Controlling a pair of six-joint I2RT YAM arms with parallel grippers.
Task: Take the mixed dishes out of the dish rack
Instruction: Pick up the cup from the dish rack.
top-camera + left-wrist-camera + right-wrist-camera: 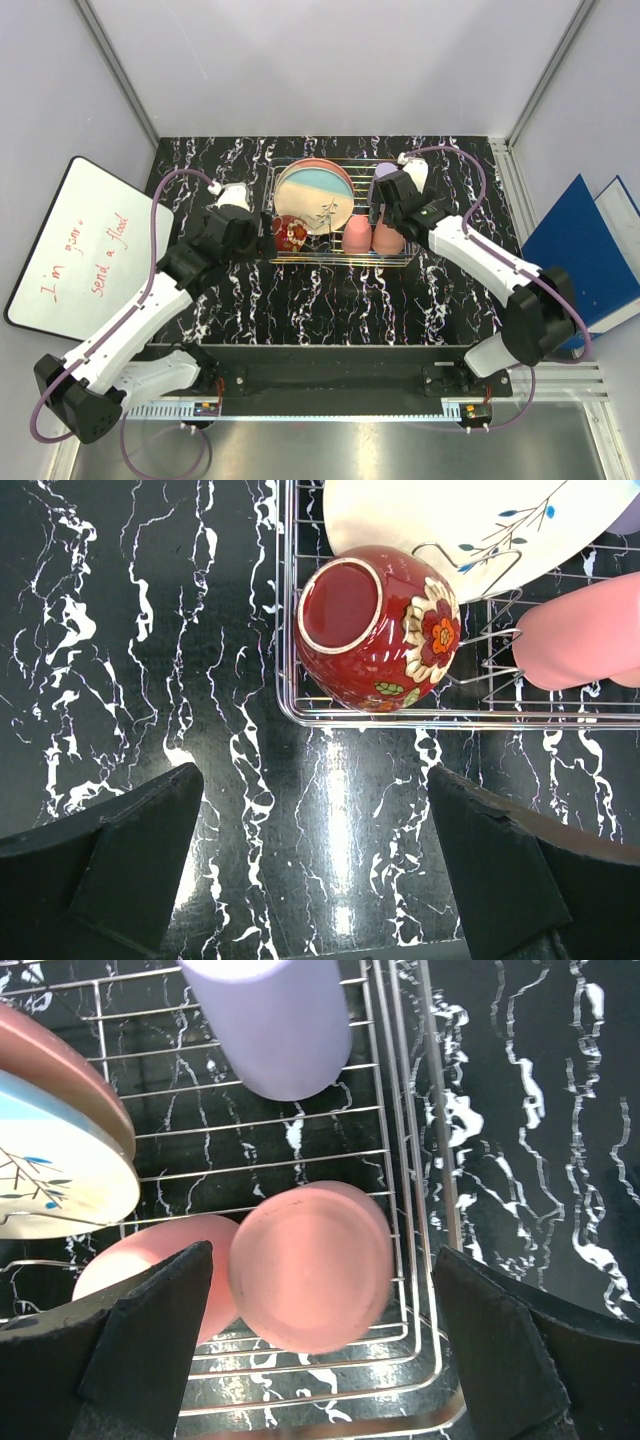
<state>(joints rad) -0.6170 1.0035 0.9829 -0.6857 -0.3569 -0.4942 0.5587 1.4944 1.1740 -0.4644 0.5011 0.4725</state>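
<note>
My right gripper should lower to the right pink cup's upturned base below its open fingers, then close on the cup.
The silver wire dish rack (340,258) stands at the table's middle back. It holds two leaning plates, cream/blue (315,200) in front of cream/pink (322,163), a red flowered bowl (290,234) on its side, two upturned pink cups (356,235) (388,240) and a lavender cup (385,171). My left gripper (262,243) is open and empty, just left of the red bowl (375,627). My right gripper (378,210) is open and hovers over the right pink cup (312,1265), fingers on either side above it. The lavender cup (270,1020) lies beyond. No blue-white bowl shows.
A whiteboard with red writing (80,240) lies off the table's left. Blue folders (580,250) lie off the right. The rack's near rail (450,718) runs just ahead of my left fingers. The table is black marble-patterned (330,310).
</note>
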